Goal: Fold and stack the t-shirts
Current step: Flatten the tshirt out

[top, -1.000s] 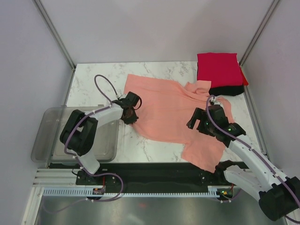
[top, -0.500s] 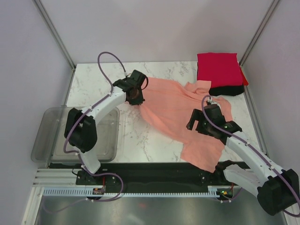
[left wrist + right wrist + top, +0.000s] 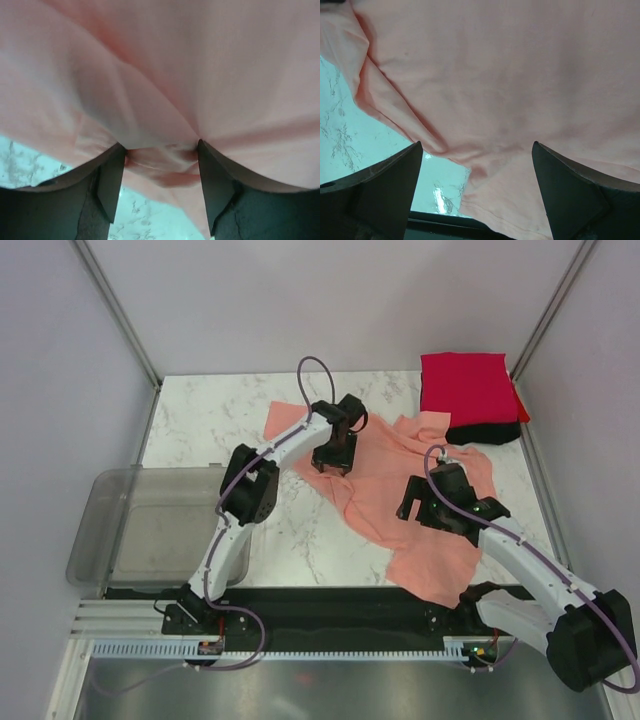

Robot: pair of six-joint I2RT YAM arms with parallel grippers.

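The pink t-shirt needs to be pulled open flat for folding, so the left gripper should next grip the loose cloth at the t-shirt's folded-over edge.
The salmon-pink t-shirt (image 3: 395, 475) lies crumpled on the marble table (image 3: 200, 420), its left part folded over toward the middle. My left gripper (image 3: 335, 458) is down on that folded edge. In the left wrist view its jaws (image 3: 160, 150) stand apart, with a loose fold of the pink cloth (image 3: 200, 65) lying between the tips. My right gripper (image 3: 418, 508) hovers open over the shirt's lower right part; in its wrist view the fingers (image 3: 476, 147) are wide apart above the cloth (image 3: 495, 60) and hem. A folded red t-shirt (image 3: 465, 385) rests on a black one (image 3: 482, 432) at the back right.
A grey see-through plastic tub (image 3: 160, 525) stands at the table's near left edge. Grey walls and metal frame posts enclose the table on three sides. Bare marble shows left of the pink shirt.
My left arm swept right and away, dragging the shirt's left side over its middle, then its jaws opened. The right arm barely moved and stayed open.
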